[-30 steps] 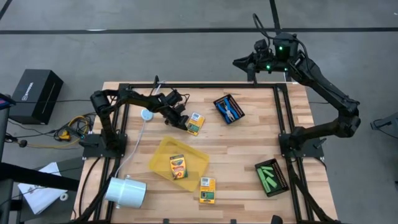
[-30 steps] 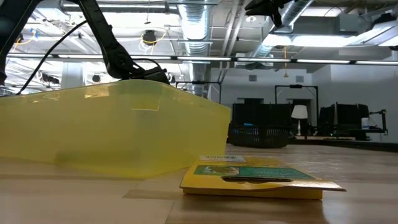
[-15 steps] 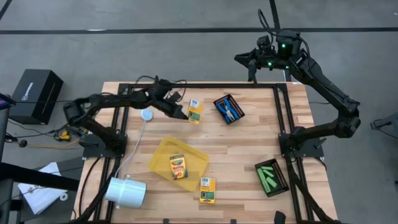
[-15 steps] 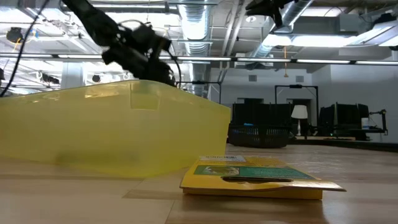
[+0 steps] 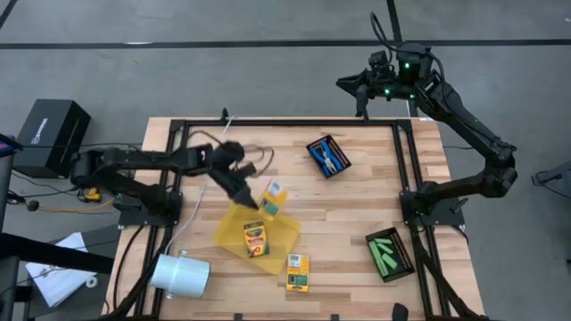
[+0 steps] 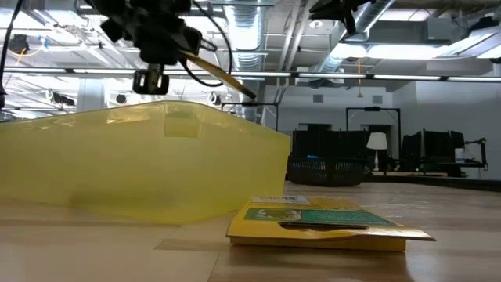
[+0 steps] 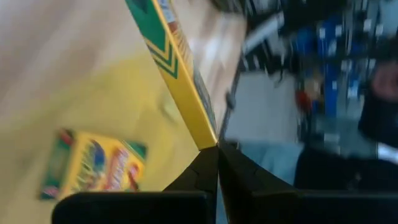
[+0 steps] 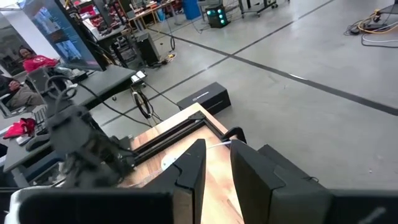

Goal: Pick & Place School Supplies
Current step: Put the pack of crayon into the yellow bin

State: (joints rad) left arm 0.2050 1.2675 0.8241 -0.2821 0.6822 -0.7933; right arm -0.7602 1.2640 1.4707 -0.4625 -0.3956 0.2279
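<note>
The held crayon box [image 5: 274,197] sticks out past the yellow tray's far rim [image 5: 292,220], so the robot's left gripper should move the box over the middle of the tray before letting go of it.
My left gripper [image 5: 258,200] is shut on a yellow-and-green crayon box [image 5: 271,196] and hovers over the far right corner of the flat yellow tray [image 5: 234,223]. A second crayon box [image 5: 255,239] lies flat in that tray. A third crayon box [image 5: 297,272] lies on the wood near the tray. The blue-handled scissors [image 5: 330,158] sit in one black mesh tray. The green sticks [image 5: 386,251] sit in another. My right gripper [image 5: 359,90] is open, high above the table's far edge. My left gripper pinches the crayon box by its end corner [image 7: 204,138] between the two fingers [image 7: 198,169], which are on its broad faces. The fingers slant down toward the table's right. The box juts out past the fingertips, tilted and lifted clear above the tray [image 6: 225,79].
A white cup [image 5: 181,275] lies on its side at the near left corner. A small white disc [image 5: 210,164] on a cable sits near the left arm. A black frame [image 5: 285,125] rims the table. People sit at desks beyond the table [image 8: 25,74].
My left gripper has lifted the crayon box off the wood beside the scissors tray. It first raised the box. It then carried it toward the near edge, over the yellow tray's corner, with the box now tilted. My right arm has barely moved.
</note>
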